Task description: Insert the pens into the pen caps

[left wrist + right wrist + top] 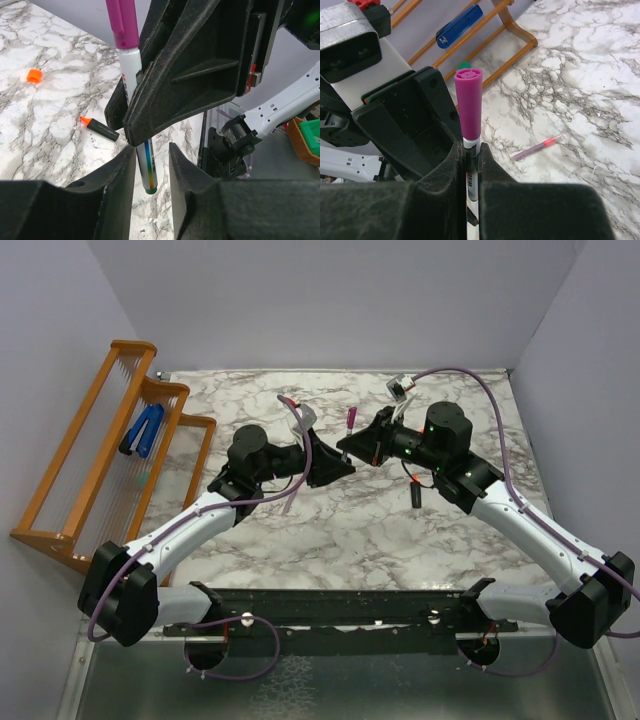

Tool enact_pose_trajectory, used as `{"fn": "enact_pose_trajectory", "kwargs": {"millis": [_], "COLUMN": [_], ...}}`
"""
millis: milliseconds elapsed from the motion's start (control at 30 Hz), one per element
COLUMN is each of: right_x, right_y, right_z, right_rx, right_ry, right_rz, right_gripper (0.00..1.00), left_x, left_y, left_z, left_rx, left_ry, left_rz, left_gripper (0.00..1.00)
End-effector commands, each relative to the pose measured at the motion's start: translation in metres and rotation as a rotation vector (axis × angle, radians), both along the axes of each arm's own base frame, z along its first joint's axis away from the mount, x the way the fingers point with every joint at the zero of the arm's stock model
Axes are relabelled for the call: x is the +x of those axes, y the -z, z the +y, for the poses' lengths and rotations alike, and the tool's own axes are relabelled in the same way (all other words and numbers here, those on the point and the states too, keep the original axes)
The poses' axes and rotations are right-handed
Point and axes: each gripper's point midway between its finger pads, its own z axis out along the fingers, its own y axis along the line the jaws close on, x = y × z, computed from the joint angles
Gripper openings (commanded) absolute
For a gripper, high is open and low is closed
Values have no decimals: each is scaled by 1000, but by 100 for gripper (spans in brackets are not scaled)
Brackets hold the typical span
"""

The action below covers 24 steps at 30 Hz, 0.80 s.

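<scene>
My left gripper's fingers reach past the pen's lower green end (344, 456) (149, 177) on either side, so they should close on the pen. Closing now would hold it.
My right gripper (352, 447) (472, 150) is shut on the thin white pen (470, 175) and holds it upright above the table. The magenta cap (469, 102) sits on the pen's top end and also shows in the top view (351, 420). My left gripper (335, 468) (152, 170) is open; its fingers (117, 175) stand on either side of the pen's lower green end (148, 175) without touching it. The black marker (100, 129) (415, 493) lies on the table uncapped, with the orange cap (34, 75) beyond it. The dull pink pen (537, 147) (291, 502) lies flat. The pale pink cap is not visible.
A wooden rack (100, 460) stands at the table's left edge with a blue clip-shaped object (142, 430) (457, 25) on it. Grey walls close in the marble table (340, 530) at the back and sides. The two grippers nearly touch at the table's middle.
</scene>
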Motion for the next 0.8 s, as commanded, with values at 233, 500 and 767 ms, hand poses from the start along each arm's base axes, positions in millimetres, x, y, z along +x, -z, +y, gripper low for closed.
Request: {"fn": "enact_pose_trajectory", "kwargs": {"millis": [233,500,767], "right_x": [-4,-4,9], "right_y": [-12,-13,-32], "right_z": [7,6,-2], "right_rx": [47,37,36], "right_ry": [-49,-46,39], "right_rz": [-19,-24,-83], "right_gripper": [0,16,42], "left_x": [7,13,11], "left_y": [-12,-12,-1], "left_z": [-2,2,2], "left_rx": [-10,-10,3], "left_ry": [-29,-76,-72], "left_rz": [-52,-63,-38], "left_gripper": [6,0,0]}}
